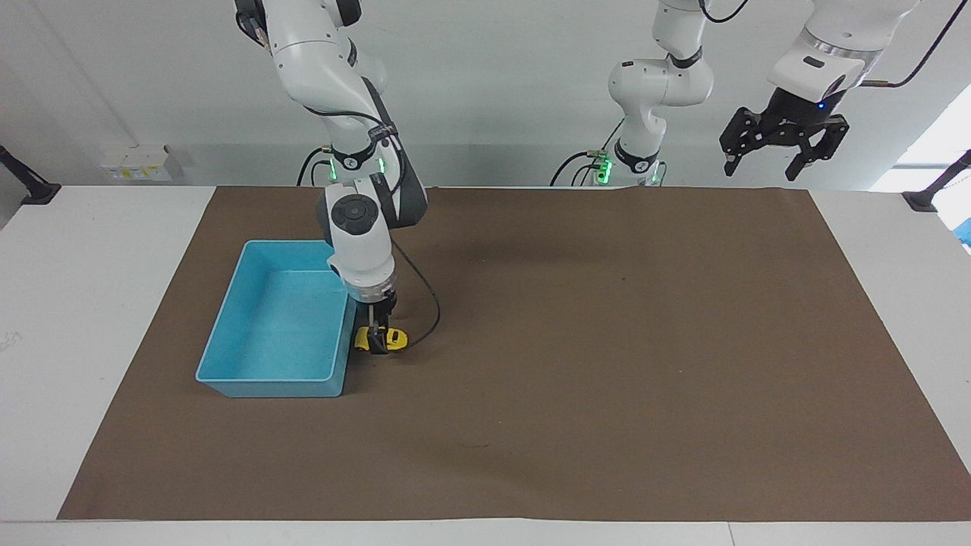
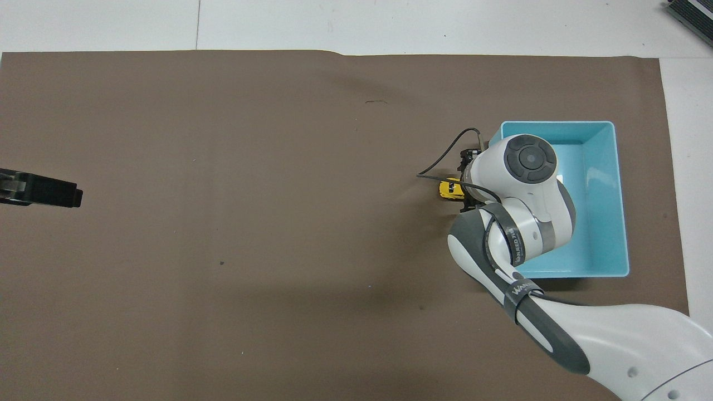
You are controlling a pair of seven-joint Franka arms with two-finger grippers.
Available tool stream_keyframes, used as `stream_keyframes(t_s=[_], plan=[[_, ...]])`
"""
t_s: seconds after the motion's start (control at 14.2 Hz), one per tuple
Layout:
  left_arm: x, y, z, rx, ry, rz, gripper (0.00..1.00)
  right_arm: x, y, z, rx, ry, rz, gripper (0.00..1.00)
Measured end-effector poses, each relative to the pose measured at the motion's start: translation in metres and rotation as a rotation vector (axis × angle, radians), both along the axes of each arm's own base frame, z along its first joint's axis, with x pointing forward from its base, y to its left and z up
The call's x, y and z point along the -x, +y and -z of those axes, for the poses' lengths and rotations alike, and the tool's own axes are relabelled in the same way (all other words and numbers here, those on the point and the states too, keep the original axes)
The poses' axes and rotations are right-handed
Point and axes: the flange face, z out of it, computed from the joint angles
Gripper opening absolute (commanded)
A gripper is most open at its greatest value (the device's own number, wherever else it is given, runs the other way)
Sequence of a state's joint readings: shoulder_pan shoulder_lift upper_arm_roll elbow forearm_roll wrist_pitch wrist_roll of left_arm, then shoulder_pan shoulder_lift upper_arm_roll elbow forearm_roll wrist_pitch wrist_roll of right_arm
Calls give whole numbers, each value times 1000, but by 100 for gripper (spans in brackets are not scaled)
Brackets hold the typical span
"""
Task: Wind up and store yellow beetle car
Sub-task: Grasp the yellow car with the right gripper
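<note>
I need to grab the car by its long sides with my right gripper next, to store the yellow beetle car [image 2: 447,189] in the light-blue bin [image 2: 595,200].
The yellow beetle car [image 1: 397,338] stands on the brown mat right beside the long wall of the light-blue bin [image 1: 265,377], on the side toward the left arm's end. In the overhead view only one end of the car [image 2: 447,189] shows from under the right wrist. My right gripper [image 1: 377,339] is down at mat level, open, with one finger on each long side of the car; the front finger hides the car's middle. My left gripper [image 1: 784,145] hangs open and holds nothing, high over the mat's edge at its own end.
The bin [image 2: 621,195] holds nothing. A black cable [image 1: 429,302] loops from the right wrist down beside the car. The brown mat [image 1: 607,341] covers most of the white table.
</note>
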State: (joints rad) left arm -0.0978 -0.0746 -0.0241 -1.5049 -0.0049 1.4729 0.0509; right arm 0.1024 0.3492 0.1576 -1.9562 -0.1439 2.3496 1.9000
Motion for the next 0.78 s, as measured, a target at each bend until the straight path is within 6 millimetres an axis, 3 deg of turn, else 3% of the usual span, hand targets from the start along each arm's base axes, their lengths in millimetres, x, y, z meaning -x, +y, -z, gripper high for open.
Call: stream_keyframes(t_s=[0.28,0.35,0.64,0.78], plan=[[0,4,0,0,2,-7,100,3,-2,5,-2,0,1,100],[0,4,0,0,4,-7,100,3,-2,6,-1,1,1,92],[1,4,0,-1,11,-7,100,4,-5,8,0,4,5,25],[2,4,1,-1,14,-7,100,4,-5,7,-1,3,5,4]])
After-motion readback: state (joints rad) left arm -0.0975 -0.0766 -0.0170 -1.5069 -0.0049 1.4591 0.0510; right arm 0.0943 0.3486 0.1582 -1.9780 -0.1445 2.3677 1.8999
